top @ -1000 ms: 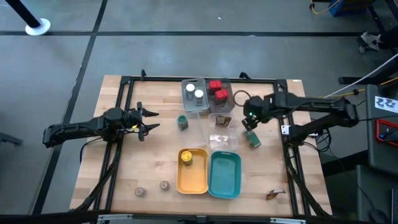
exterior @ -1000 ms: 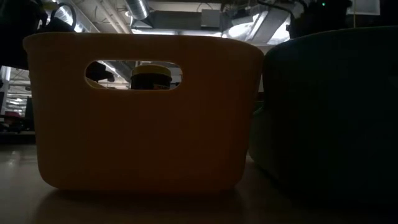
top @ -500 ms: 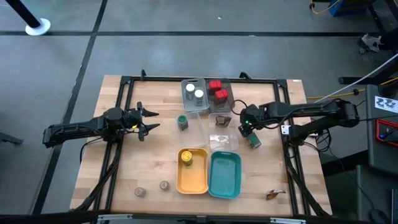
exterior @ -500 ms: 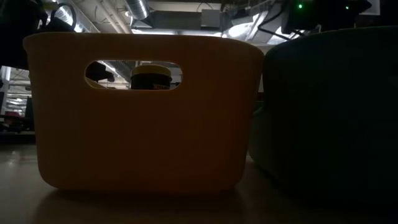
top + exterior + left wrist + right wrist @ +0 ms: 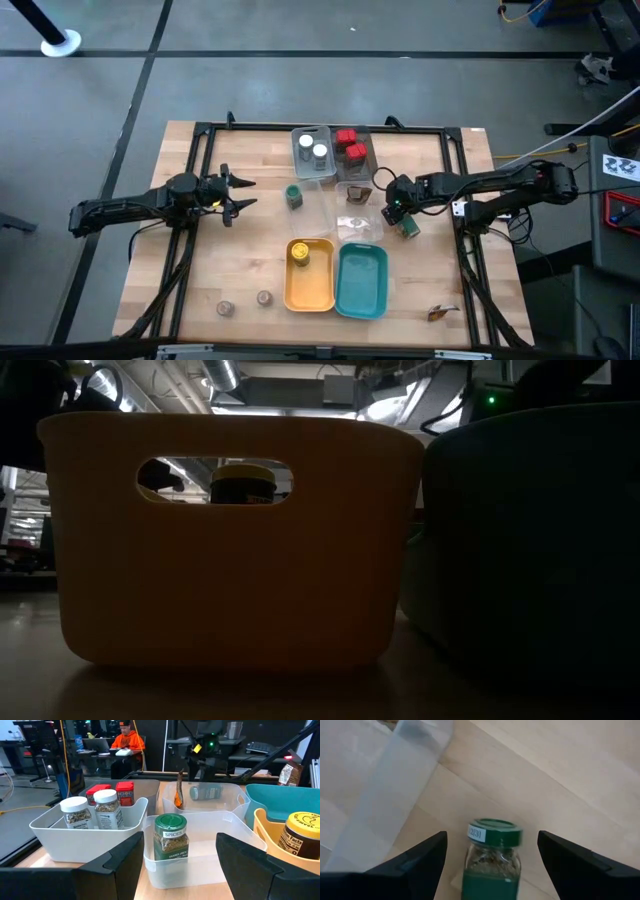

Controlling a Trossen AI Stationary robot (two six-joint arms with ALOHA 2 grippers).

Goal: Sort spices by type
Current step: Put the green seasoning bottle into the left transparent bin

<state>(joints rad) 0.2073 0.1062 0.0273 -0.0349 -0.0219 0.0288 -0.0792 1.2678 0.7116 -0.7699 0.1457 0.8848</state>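
Note:
My right gripper's fingers are still above the green lid, so it is too early to close on the jar, and lowering comes next.
A green-lidded spice jar lies on its side on the wood, right of the clear trays. My right gripper hovers just over it, open, one finger on either side of the jar without touching. My left gripper waits open at the table's left, facing a second green-lidded jar that stands upright. Two white-lidded jars stand in the grey tray, red boxy tins beside them. A yellow jar stands in the yellow tray. Two small brown jars stand near the front edge.
Clear trays sit in the middle of the table, just left of the lying jar. The yellow tray and teal tray stand side by side toward the near edge. A small brown packet lies at the near right corner. A person sits in the room beyond.
My right gripper has come down and shifted slightly toward the table's near-left, closing in over the lying green-lidded jar. The jar has stayed where it was.

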